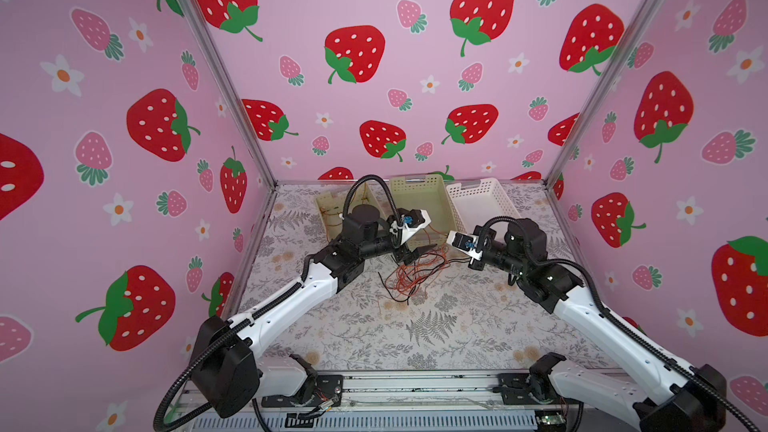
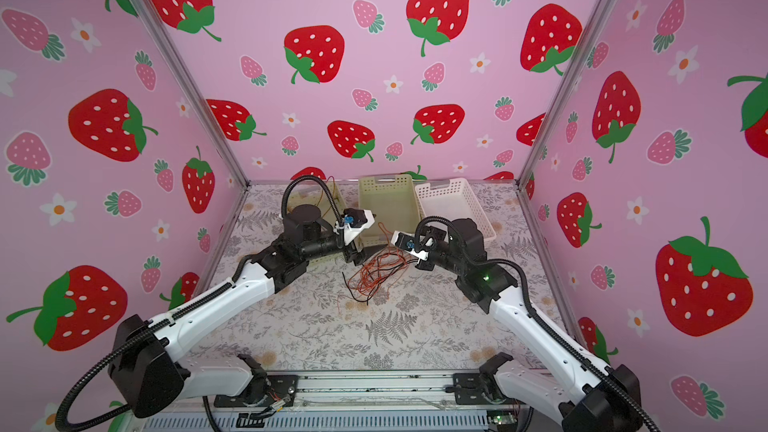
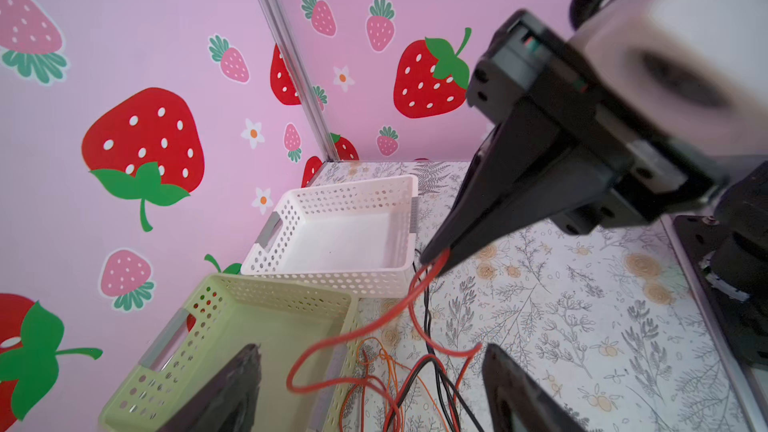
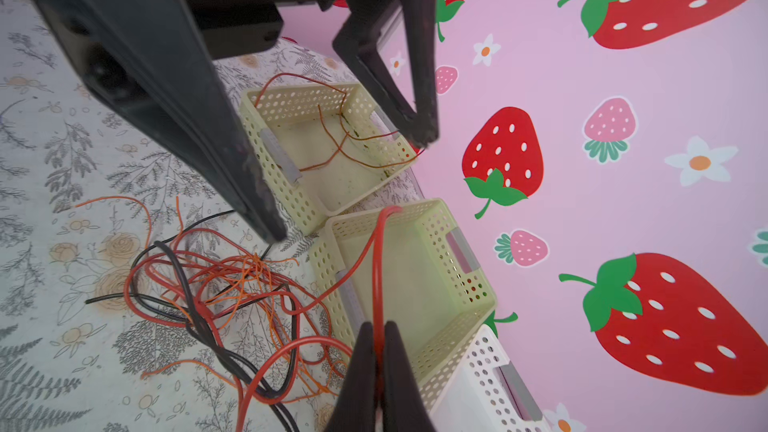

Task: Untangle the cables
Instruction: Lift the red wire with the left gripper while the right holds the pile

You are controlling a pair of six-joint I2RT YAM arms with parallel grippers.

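Note:
The red cable has a raised loop near my right gripper. My left gripper will grab the cable by that loop next, to untangle it from the pile.
The cables (image 1: 415, 278) lie in a loose tangle of red, orange and black wires on the floral table, also seen in the right wrist view (image 4: 232, 284). My right gripper (image 4: 379, 328) is shut on one red cable (image 4: 377, 268), which rises from the fingers and bends over the green basket's rim (image 4: 419, 207). In the left wrist view the same red cable (image 3: 353, 338) loops loosely between the wide-apart fingers of my left gripper (image 3: 370, 363), which is open and grips nothing. Both grippers hover close together at the tangle's far edge (image 2: 374, 272).
Three perforated baskets stand in a row along the back wall: a cream one (image 4: 299, 95) holding a few orange-brown wires (image 4: 332, 147), the green one (image 1: 415, 181), and a white one (image 3: 353, 187). Pink strawberry walls enclose the table on three sides.

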